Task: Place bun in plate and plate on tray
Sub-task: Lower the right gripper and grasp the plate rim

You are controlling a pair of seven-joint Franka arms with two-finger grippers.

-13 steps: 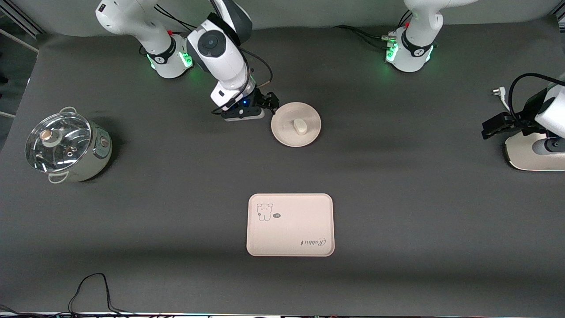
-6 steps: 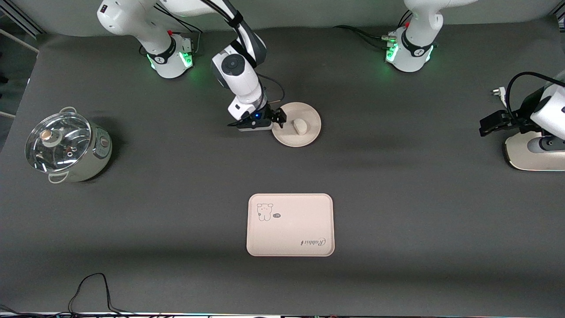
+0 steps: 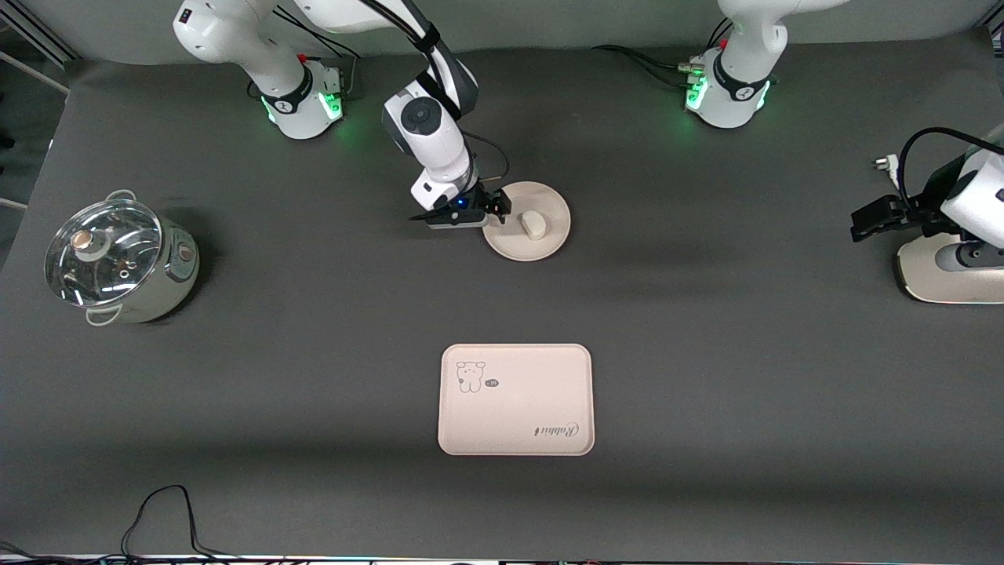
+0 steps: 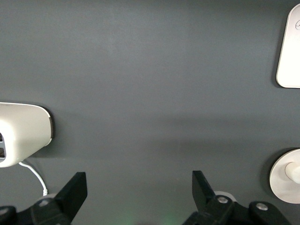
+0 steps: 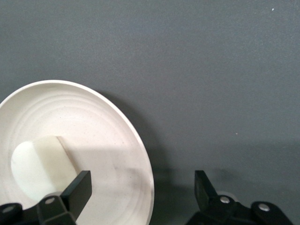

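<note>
The bun and plate need to go together onto the tray (image 3: 515, 399), so my right gripper should next grab the plate by its rim (image 3: 489, 238).
The bun (image 3: 534, 224) lies in the round plate (image 3: 551, 205), which stands on the table farther from the front camera than the tray (image 3: 515, 399). My right gripper (image 3: 500, 206) is open and low at the plate's rim, on the side toward the right arm's end. In the right wrist view the gripper (image 5: 143, 192) straddles the rim of the plate (image 5: 108, 136): one finger is over the plate beside the bun (image 5: 40, 161), the other over the bare table. My left gripper (image 3: 863, 224) waits open and empty (image 4: 139, 192) at the left arm's end.
A pot with a glass lid (image 3: 118, 259) stands at the right arm's end. A white appliance (image 3: 949, 271) with a cord sits under the left arm. A black cable (image 3: 157, 510) lies at the table's near edge. The tray's corner (image 4: 290, 51) shows in the left wrist view.
My right gripper came down and moved in to the plate's rim, its fingers now around the edge. The plate, bun and tray have not moved. The left arm barely shifted.
</note>
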